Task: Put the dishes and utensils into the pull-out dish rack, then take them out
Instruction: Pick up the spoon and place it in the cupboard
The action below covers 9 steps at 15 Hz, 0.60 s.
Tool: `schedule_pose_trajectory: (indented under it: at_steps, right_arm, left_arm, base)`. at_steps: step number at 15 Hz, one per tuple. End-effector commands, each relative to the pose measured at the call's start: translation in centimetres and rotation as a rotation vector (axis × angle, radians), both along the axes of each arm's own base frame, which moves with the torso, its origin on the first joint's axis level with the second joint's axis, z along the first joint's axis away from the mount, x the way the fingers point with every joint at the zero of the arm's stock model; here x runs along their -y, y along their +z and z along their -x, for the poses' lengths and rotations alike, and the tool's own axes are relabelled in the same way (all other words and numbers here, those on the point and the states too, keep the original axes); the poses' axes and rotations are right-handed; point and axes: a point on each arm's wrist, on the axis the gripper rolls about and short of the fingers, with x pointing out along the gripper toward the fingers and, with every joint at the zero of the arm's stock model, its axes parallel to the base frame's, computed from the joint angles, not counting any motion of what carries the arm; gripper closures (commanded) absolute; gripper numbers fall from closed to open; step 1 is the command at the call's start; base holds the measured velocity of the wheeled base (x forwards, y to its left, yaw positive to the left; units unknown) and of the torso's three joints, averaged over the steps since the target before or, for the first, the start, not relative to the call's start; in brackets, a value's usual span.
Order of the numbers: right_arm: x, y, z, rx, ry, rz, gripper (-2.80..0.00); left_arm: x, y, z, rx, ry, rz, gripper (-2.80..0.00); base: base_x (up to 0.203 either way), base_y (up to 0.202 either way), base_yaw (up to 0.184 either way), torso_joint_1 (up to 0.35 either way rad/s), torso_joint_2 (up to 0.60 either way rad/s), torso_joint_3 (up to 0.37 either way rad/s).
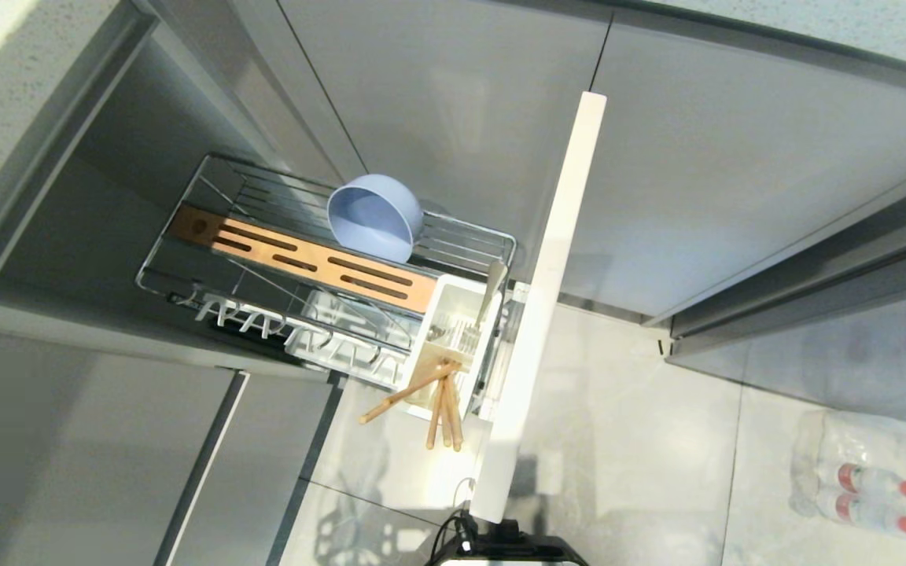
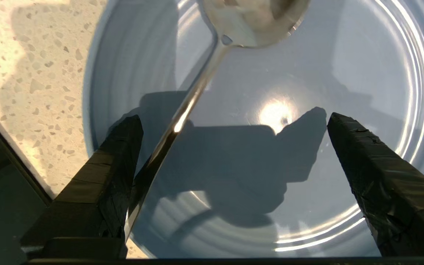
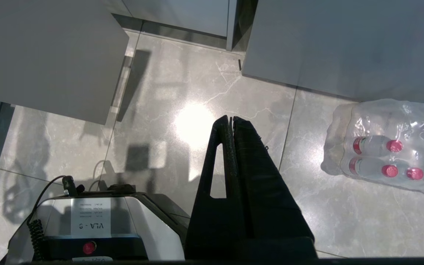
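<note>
My left gripper should close on the spoon handle point(image 2: 186, 111) now. My fingertips are on both sides of it and nearly touch their shadows on the light-blue plate, so they would hold the handle.
My left gripper point(image 2: 234, 117) hangs open just above the light-blue plate point(image 2: 307, 73), which rests on a speckled countertop point(image 2: 31, 92). The metal spoon point(image 2: 193, 99) lies across the plate. Its handle runs close along the inner side of one finger point(image 2: 116, 165), and nothing is pinched between the two. In the head view the pull-out dish rack point(image 1: 185, 181) stands drawn out. The grey-blue bowl point(image 1: 374, 216) leans on its side behind the wooden bar point(image 1: 303, 263). Wooden chopsticks point(image 1: 441, 401) stick out of the white caddy point(image 1: 441, 295). My right gripper point(image 3: 231, 117) is shut, empty, over the floor.
The rack's pale front panel point(image 1: 547, 299) stands edge-on to the right of the caddy. A shrink-wrapped pack of water bottles point(image 1: 878, 472) lies on the tiled floor at the right. My own base point(image 3: 98, 221) sits below the right gripper. Grey cabinet fronts surround the opening.
</note>
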Motion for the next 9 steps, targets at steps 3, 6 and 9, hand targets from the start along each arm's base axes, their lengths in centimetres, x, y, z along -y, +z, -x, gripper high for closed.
schedule_pose_trajectory:
  at_steps: [3, 6, 9]
  right_arm:
    - [0.0, 0.01, -0.01, -0.001, -0.001, -0.001, 0.0]
    - [0.0, 0.0, 0.0, 0.0, 0.0, -0.001, 0.0]
    - [0.0, 0.01, -0.01, -0.001, 0.0, -0.001, 0.0]
  left_arm:
    - [0.11, -0.03, 0.01, 0.002, -0.004, 0.008, -2.8]
    - [0.22, 0.02, 0.01, 0.003, -0.006, 0.003, -2.8]
    - [0.27, 0.06, 0.03, 0.003, -0.004, 0.001, 0.0]
  base:
    - [0.0, 0.0, 0.0, 0.0, 0.0, 0.0]
    - [0.0, 0.0, 0.0, 0.0, 0.0, 0.0]
    - [0.0, 0.0, 0.0, 0.0, 0.0, 0.0]
